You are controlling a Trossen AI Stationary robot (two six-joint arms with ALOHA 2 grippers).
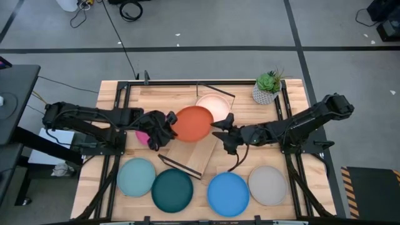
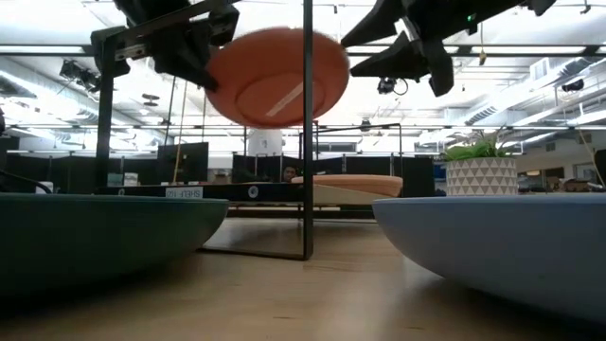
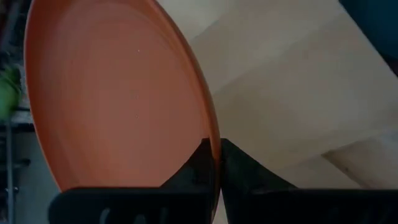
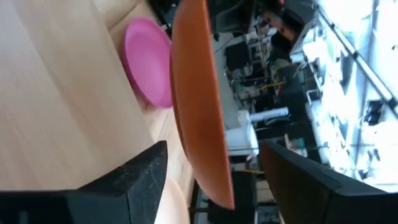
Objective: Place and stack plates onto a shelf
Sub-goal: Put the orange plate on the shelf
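Observation:
I need to put the orange plate on the shelf [image 1: 194, 156], so I should grab the orange plate by its rim [image 1: 210, 122] with my right gripper next.
My left gripper [image 1: 167, 127] is shut on the orange plate [image 1: 194, 123], which hangs in the air over the shelf [image 1: 194, 156]. My right gripper [image 1: 220, 129] is open at the plate's right edge; in the right wrist view its fingers stand on either side of the rim [image 4: 199, 124], apart from it. A cream plate [image 1: 215, 103] rests on the shelf's far end. The magenta plate [image 1: 142, 135] lies on the table under the left gripper. Pale blue [image 1: 136, 177], dark teal [image 1: 172, 190], bright blue [image 1: 228, 194] and grey [image 1: 267, 185] plates lie along the near edge. The brown plate is hidden. My left gripper pinches the orange plate's rim [image 3: 214, 146] on its left side, one finger [image 3: 196, 165] on the upper face and one [image 3: 242, 168] on the underside. The fingers slant down from the table's left. The plate is lifted clear, roughly level [image 2: 277, 76].
A potted plant [image 1: 269, 87] stands at the far right corner of the table. The shelf's black wire frames [image 2: 308, 142] rise at its ends. The near row of plates fills the table's front edge.

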